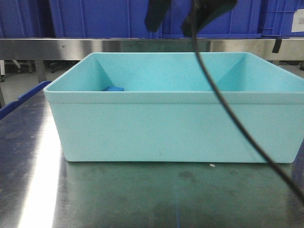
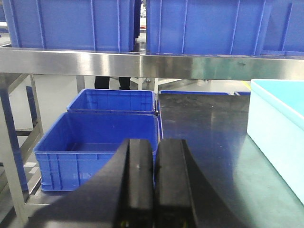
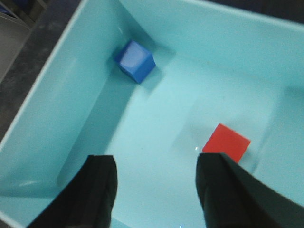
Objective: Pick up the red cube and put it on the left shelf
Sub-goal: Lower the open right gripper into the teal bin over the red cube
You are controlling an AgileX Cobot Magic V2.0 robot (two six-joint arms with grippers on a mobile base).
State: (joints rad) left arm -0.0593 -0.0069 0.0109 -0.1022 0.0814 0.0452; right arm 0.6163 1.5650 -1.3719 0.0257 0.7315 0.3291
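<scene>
I should next grab the red cube [image 3: 226,142] by its opposite sides with my right gripper, then place it on the left shelf.
The red cube [image 3: 226,142] lies flat on the floor of the pale turquoise tub [image 3: 57,95], towards its right side. My right gripper [image 3: 156,164] hangs open above the tub floor, and the cube sits just past the tip of its right finger [image 3: 223,185], not between the fingers. From the front, the cube is hidden behind the tub wall [image 1: 175,126]. My left gripper [image 2: 154,156] is shut on nothing, hovering at the table's left end and facing the back shelf [image 2: 142,64], whose shiny steel rail carries blue crates [image 2: 71,23].
A small blue cube [image 3: 135,61] rests in the tub's far left corner, also peeking over the rim [image 1: 114,88]. More blue crates [image 2: 95,147] sit low beside the steel table [image 2: 204,142]. A black cable [image 1: 228,114] droops across the tub's front.
</scene>
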